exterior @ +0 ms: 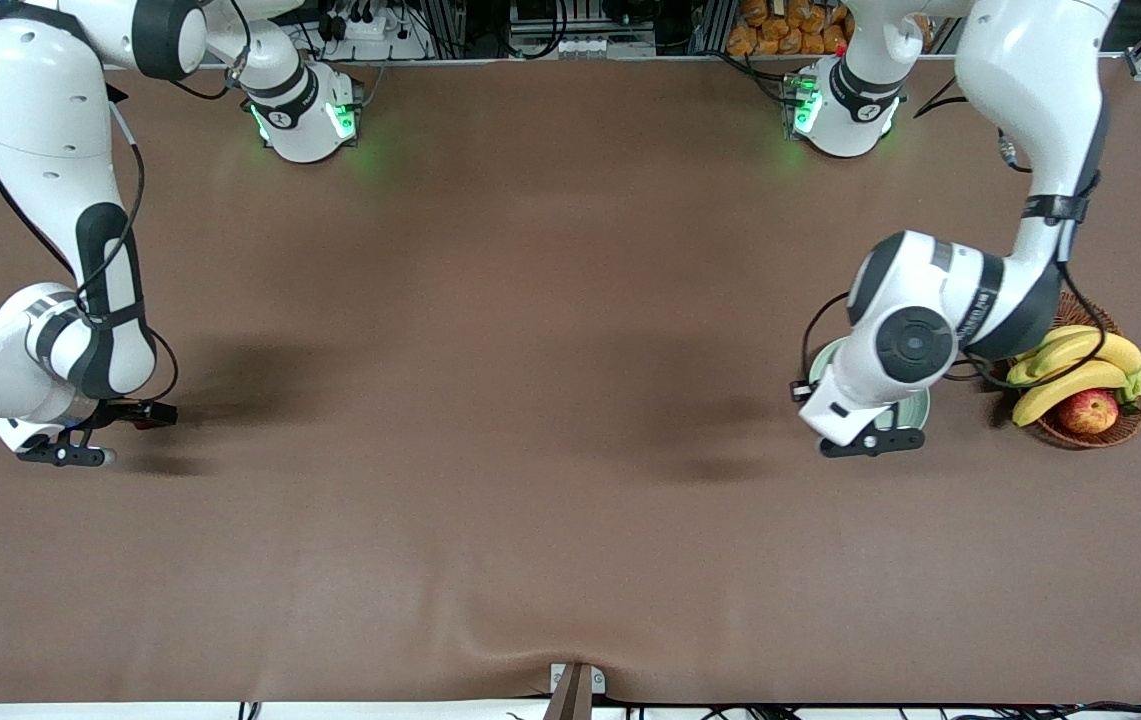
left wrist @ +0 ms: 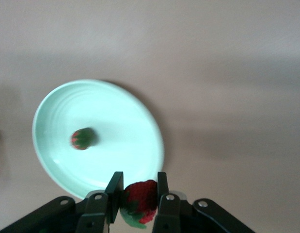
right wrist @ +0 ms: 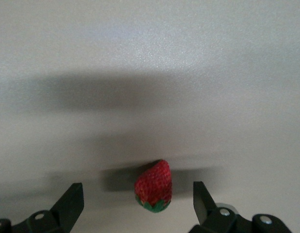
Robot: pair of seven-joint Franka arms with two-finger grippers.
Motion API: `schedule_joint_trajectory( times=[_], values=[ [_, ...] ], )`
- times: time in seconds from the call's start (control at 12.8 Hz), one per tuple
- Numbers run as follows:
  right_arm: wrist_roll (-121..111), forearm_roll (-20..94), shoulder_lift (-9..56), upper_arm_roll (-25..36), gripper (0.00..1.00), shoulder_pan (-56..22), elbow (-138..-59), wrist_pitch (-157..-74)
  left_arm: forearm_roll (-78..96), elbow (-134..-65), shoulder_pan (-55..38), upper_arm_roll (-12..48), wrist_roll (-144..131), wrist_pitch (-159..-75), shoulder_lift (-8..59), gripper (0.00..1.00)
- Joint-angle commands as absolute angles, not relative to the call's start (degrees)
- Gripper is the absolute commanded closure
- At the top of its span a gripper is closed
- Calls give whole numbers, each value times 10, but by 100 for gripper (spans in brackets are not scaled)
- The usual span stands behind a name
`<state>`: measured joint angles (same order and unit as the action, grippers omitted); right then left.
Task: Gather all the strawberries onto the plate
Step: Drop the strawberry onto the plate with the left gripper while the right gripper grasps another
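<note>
My right gripper closes on the strawberry now, since its fingers stand low beside the strawberry's red sides in the right wrist view.
My left gripper is shut on a small red strawberry with a green cap, held in the air just off the rim of the pale mint plate. A second strawberry lies in the plate. In the front view the left gripper hangs over the plate, beside the basket. At the right arm's end of the table, my right gripper stands open low over the cloth. A third strawberry lies on the table between its fingers, touching neither.
A brown wicker basket with bananas and a red-yellow apple stands next to the plate, toward the left arm's end. The brown cloth covers the whole table.
</note>
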<state>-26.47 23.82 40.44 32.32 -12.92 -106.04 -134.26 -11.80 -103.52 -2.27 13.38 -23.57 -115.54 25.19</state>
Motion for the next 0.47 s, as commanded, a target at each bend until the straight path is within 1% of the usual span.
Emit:
schedule_joint_trajectory(
  times=[0.0,0.08,0.16,0.23,0.31,0.39],
  values=[
    [-276,238,403,305,15,-107,-1057,-1349,-112,-1146,34,149,-179,-1250,226,82],
    [-277,238,403,305,47,-107,-1057,-1348,-113,-1159,39,148,-179,-1272,228,70],
    [-278,238,403,305,73,-107,-1057,-1347,-113,-1157,40,148,-180,-1272,229,53],
    [-285,238,403,305,95,-107,-1057,-1347,-113,-1154,40,148,-181,-1271,230,16],
    [-292,238,403,305,100,-107,-1057,-1346,-112,-1148,41,148,-182,-1271,228,0],
    [-300,238,403,305,100,-107,-1057,-1346,-112,-1137,45,148,-181,-1267,219,0]
  ],
)
